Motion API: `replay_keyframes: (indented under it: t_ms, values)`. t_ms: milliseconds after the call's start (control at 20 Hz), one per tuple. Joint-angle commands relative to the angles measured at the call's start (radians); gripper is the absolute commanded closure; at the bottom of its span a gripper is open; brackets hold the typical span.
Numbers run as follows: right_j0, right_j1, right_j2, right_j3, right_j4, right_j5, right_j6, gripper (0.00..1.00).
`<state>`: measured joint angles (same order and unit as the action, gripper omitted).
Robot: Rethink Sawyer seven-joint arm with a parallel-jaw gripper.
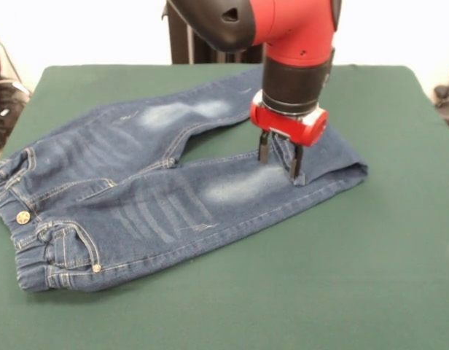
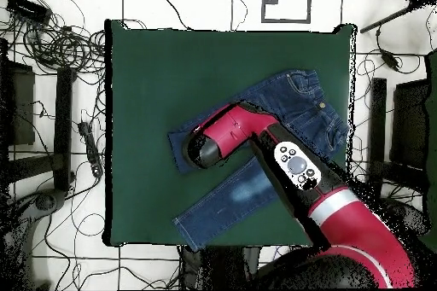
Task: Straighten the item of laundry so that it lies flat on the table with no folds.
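The folded-back leg end (image 1: 330,153) is doubled over with its hem edge loose on top, so the robot's gripper should next grab the denim by that hem edge (image 1: 284,155).
The dark blue jeans (image 1: 144,182) lie on the green table (image 1: 356,284), waistband and metal button at the left. The far leg runs up behind the arm. The near leg is doubled back on itself at its right end (image 1: 356,171). My gripper (image 1: 280,157) points straight down on that folded end, fingers apart, their tips on the denim with cloth showing between them. In the overhead view the jeans (image 2: 294,104) lie right of the table's (image 2: 154,66) centre, and the arm's head (image 2: 203,149) hides the gripper.
In the overhead view the other leg (image 2: 224,206) reaches close to the table's edge on the robot's side. Cables and dark gear (image 2: 51,40) lie on the floor around the table. The black pedestal (image 1: 184,44) stands behind the table's far edge.
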<state>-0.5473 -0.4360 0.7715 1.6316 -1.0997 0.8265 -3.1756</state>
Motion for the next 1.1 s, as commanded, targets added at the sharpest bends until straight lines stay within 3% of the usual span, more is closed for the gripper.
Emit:
replay_keyframes:
  t_ms: [50,550,1100]
  values:
    - [0.050,0.041,-0.006,0.065,0.028,-0.040,0.349,0.00]
    - [0.130,0.187,-0.055,-0.116,-0.032,-0.080,0.380,0.00]
    - [0.152,0.213,-0.078,-0.145,-0.027,-0.114,0.383,0.00]
